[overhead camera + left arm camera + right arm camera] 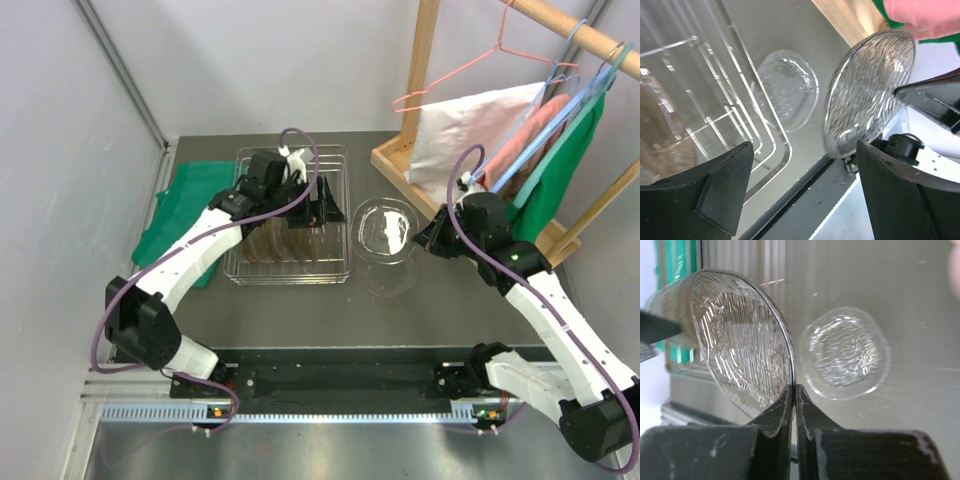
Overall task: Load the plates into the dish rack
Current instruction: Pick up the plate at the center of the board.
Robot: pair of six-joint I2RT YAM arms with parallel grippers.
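Observation:
Next, my left gripper grabs the clear ribbed plate (385, 230) by the plate's rim opposite my right gripper to stand it on edge in the rack.
The silver wire dish rack (290, 262) sits left of centre, and brown-tinted plates (272, 242) stand on edge in it. My left gripper (325, 205) hovers over the rack's right side, open with nothing between its fingers (725, 185). My right gripper (420, 238) is shut on the rim of a clear ribbed plate (385, 230), holding it tilted above the table just right of the rack. That plate (740, 355) rises from the closed right gripper (793, 387) and shows past the open left gripper (804, 150) as a ribbed disc (870, 95). Another clear plate (388, 277) (845, 352) (787, 90) lies flat on the table below.
A green cloth (175, 215) lies left of the rack. At the back right, a wooden clothes stand (425, 60) carries hangers with white, pink and green garments (560, 160); its base (398, 160) is close behind the right gripper. A metal rail (300, 412) runs along the near edge.

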